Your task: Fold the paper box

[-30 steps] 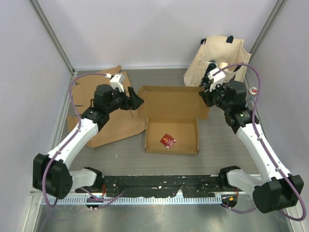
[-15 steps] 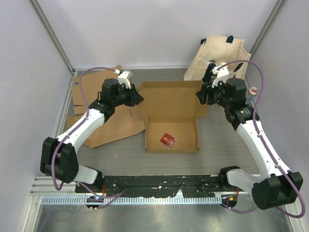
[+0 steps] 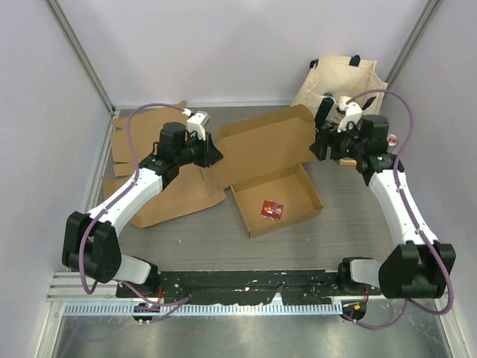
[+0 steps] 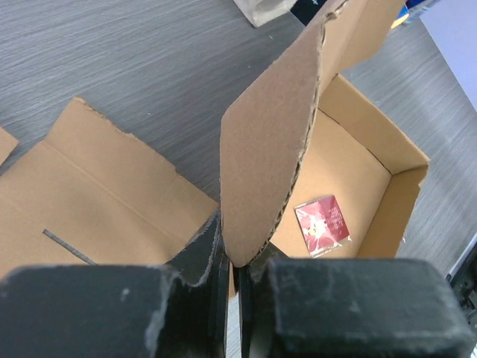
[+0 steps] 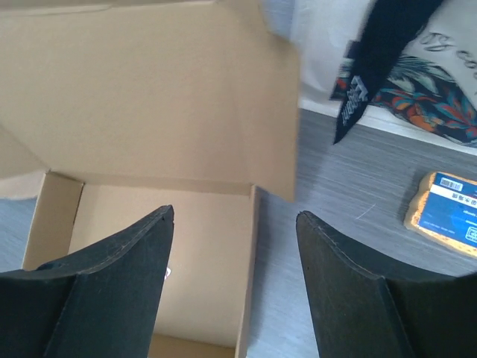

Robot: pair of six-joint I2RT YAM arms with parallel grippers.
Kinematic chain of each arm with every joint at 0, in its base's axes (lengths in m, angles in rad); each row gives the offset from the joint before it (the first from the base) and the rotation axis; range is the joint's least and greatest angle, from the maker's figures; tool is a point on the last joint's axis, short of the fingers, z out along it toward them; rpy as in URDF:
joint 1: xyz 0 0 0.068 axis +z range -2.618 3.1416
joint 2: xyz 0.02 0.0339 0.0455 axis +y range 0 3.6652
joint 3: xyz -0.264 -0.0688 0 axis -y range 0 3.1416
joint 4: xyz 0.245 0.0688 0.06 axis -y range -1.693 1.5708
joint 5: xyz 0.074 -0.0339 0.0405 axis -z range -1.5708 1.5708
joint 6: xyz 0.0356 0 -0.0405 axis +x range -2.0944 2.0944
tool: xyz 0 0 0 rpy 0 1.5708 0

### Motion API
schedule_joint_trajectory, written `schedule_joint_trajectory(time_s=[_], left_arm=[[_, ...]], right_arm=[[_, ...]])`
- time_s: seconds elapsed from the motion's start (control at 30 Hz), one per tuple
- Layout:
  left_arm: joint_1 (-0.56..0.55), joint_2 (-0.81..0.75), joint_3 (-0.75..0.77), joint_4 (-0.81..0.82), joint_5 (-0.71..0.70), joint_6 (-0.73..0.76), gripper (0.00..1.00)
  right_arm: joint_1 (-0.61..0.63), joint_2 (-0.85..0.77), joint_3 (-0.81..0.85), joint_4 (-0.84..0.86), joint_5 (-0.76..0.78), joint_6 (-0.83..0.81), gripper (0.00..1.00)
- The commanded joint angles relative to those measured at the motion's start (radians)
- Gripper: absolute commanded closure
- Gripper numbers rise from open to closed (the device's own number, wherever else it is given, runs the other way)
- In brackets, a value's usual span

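The lid still needs to be folded over the tray. My right gripper should next grab the lid's free side flap [image 3: 308, 139] [image 5: 279, 127], opposite my left gripper.
The paper box [image 3: 279, 201] is an open brown tray lying skewed in the middle of the table, with a red packet [image 3: 271, 209] inside. Its lid [image 3: 261, 145] stands raised at the back. My left gripper [image 3: 212, 153] is shut on the lid's left corner; the left wrist view shows the flap [image 4: 276, 149] pinched between the jaws of the left gripper [image 4: 237, 265]. My right gripper [image 3: 320, 145] hangs open just off the lid's right edge. In the right wrist view the right gripper [image 5: 235, 216] straddles the tray's side wall [image 5: 250, 298] without touching it, below the lid [image 5: 149, 89].
Flat cardboard sheets [image 3: 171, 198] lie under the left arm. A cream tote bag [image 3: 339, 86] stands at the back right. A blue and yellow package [image 5: 447, 212] lies on the table near it. Grey walls close in both sides.
My left gripper moved in and shut on the lid's left corner. My right gripper opened, let go of the lid and drew back. The lid rose and the tray swung anticlockwise.
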Motion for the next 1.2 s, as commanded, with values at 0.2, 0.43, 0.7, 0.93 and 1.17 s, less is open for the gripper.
schedule_joint_trajectory(time_s=[0.2,0.43,0.7,0.93,1.17], left_arm=[[-0.019,-0.015,0.034,0.001,0.076,0.034,0.91],[-0.018,-0.026,0.036,-0.013,0.083,0.046,0.91],[-0.019,-0.015,0.048,-0.024,0.106,0.054,0.92],[-0.019,-0.004,0.064,-0.044,0.108,0.074,0.92],[-0.019,0.019,0.081,-0.057,0.106,0.077,0.92]], right_arm=[[-0.202,0.171,0.026,0.258,-0.482,0.059,0.28],[-0.202,0.254,0.052,0.29,-0.429,0.036,0.29],[-0.202,0.311,0.073,0.365,-0.391,0.03,0.29],[-0.202,0.398,0.174,0.332,-0.498,0.005,0.34],[-0.197,0.449,0.239,0.282,-0.552,-0.01,0.54]])
